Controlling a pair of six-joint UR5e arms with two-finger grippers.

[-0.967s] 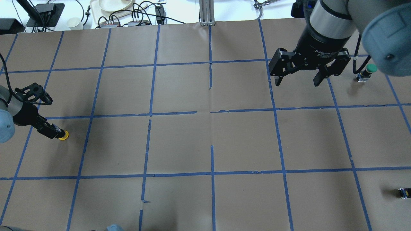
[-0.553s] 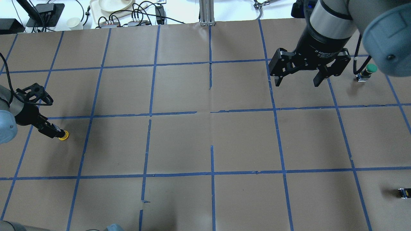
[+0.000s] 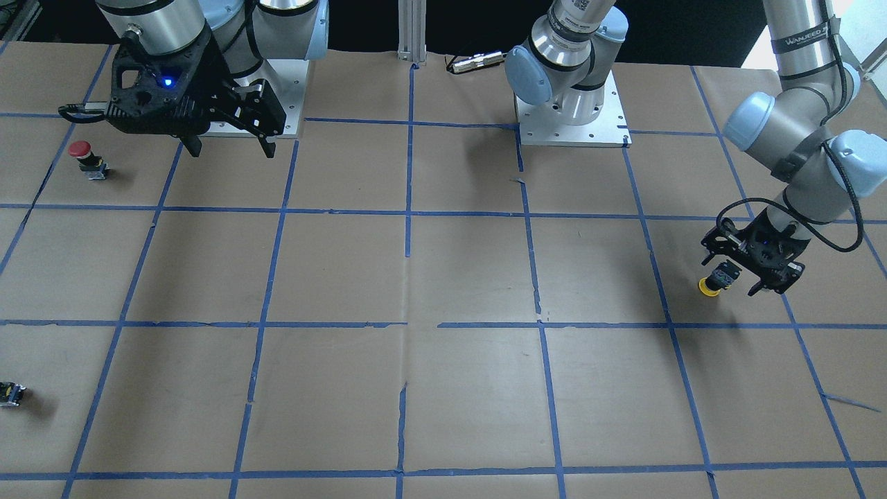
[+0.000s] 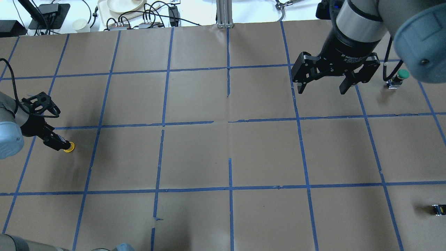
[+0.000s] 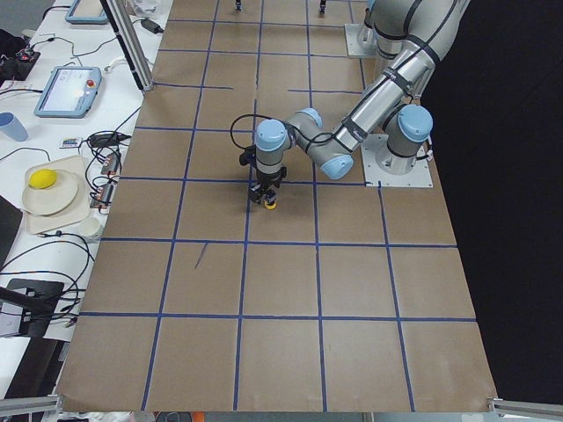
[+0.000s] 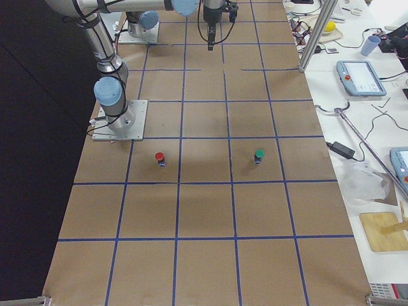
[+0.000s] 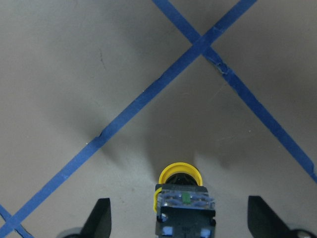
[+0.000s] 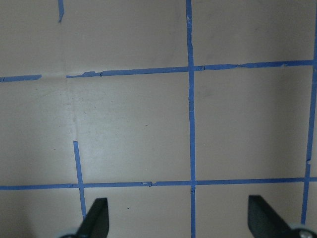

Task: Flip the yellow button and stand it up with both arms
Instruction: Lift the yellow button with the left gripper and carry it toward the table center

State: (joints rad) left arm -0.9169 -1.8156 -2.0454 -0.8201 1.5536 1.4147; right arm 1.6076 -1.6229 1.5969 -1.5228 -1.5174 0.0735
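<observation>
My left gripper grips the yellow button (image 3: 708,287) by its black body (image 3: 724,275) next, to flip it upright.
The yellow button (image 4: 69,147) lies tipped on the brown paper at the robot's far left, its yellow cap (image 7: 179,174) pointing away from the wrist and its black body (image 7: 185,210) toward it. My left gripper (image 7: 181,220) is open, low over the table, with the button between its two spread fingers (image 7: 101,218) and apart from both. It also shows in the front view (image 3: 731,277) and the overhead view (image 4: 55,142). My right gripper (image 4: 322,91) is open and empty, held high over the far right of the table (image 3: 232,152).
A green-capped button (image 4: 400,75) stands at the far right behind the right gripper. A red-capped button (image 3: 82,149) stands near the right arm's base. The red-capped button's small black body shows at the near right edge of the overhead view, its cap out of frame. Blue tape lines grid the paper.
The left wrist has shifted slightly while the yellow button stays in the same spot. The right gripper has barely moved.
</observation>
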